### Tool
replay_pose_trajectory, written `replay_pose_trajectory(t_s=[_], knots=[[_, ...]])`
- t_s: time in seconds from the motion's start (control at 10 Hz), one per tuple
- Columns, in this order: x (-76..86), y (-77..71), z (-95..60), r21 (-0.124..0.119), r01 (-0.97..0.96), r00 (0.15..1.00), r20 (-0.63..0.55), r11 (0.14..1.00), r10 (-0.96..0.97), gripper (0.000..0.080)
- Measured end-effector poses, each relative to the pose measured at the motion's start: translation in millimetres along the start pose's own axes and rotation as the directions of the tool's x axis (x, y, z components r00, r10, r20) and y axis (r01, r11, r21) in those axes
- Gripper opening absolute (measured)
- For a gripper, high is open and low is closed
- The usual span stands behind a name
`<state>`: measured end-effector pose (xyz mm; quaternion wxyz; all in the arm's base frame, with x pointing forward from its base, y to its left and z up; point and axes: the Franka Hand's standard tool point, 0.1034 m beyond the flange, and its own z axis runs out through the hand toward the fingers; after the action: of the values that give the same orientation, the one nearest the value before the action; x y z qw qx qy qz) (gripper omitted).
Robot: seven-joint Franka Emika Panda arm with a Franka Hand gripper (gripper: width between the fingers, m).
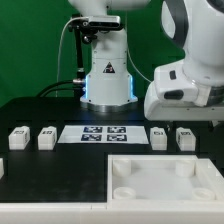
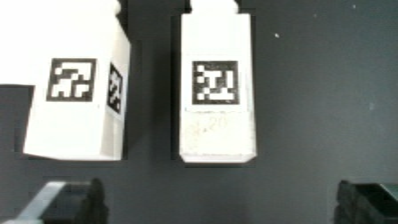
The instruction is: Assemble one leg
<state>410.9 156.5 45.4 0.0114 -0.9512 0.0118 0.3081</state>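
I should grab the leg with my gripper by its tagged body (image 1: 186, 141) (image 2: 217, 92), so its round peg stays free to go into the panel's corner socket.
Two legs lie side by side under my gripper (image 2: 221, 205). They are small white blocks, each with a black-and-white tag. In the wrist view one leg (image 2: 221, 90) lies centred between my fingers and the other (image 2: 80, 95) lies beside it, slightly tilted. My dark fingertips (image 2: 71, 200) stand wide apart with nothing between them. In the exterior view my white hand (image 1: 180, 95) hovers over these two legs (image 1: 158, 137) (image 1: 185, 137) at the exterior view's right. Two more legs (image 1: 17, 138) (image 1: 46, 138) lie at the left.
The marker board (image 1: 105, 133) lies in the middle of the dark table. A large white square panel (image 1: 165, 180) with corner sockets lies in front. The robot's base (image 1: 108, 75) stands behind.
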Motion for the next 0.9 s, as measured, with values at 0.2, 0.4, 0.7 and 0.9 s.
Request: replay_pose_trajectory(t_s=[0.2,0.4,0.7,0.9], knots=[[-3.6,3.5,2.5,-0.018,-0.002,0.98,0.199,1.0,0.006,0.0649],[2.7,1.4,3.7,-0.016,-0.001,0.976,0.218,1.0,0.005,0.0649],[-3.9,-9.6,25.9,-0.035,-0.003,0.975,0.221,0.999,0.011,0.0649],[-5.9,-10.4,38.5,-0.039,0.0,0.977,0.211,0.999,0.008,0.0649]])
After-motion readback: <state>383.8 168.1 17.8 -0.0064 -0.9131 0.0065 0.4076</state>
